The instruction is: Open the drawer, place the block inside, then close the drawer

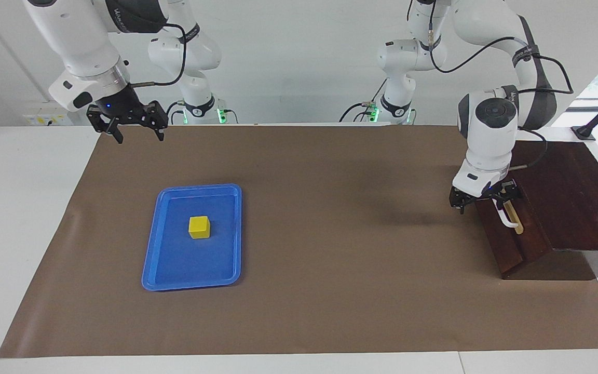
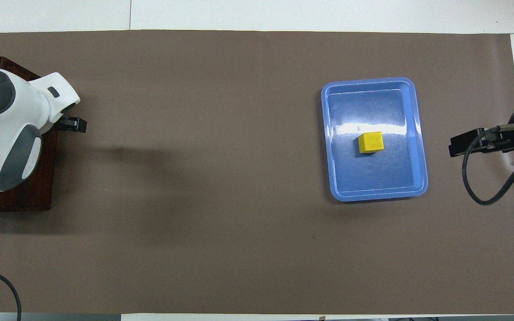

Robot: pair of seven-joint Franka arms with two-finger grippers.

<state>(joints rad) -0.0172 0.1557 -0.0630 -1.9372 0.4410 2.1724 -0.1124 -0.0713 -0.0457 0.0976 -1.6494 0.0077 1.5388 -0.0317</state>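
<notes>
I next need to pick up the small yellow block by its sides with my right gripper, so that it can go inside the drawer.
The drawer is shut in the sloped front of a dark wooden box at the left arm's end of the table. My left gripper hangs in front of the drawer, open, its fingers on either side of the white handle. Seen from overhead, the left arm covers the handle and only one fingertip sticks out. The yellow block sits in the blue tray. My right gripper waits open, high over the middle of the mat's end by the right arm.
A brown mat covers most of the white table. The blue tray lies toward the right arm's end. A black cable loops below the right wrist. The box sits at the mat's edge.
</notes>
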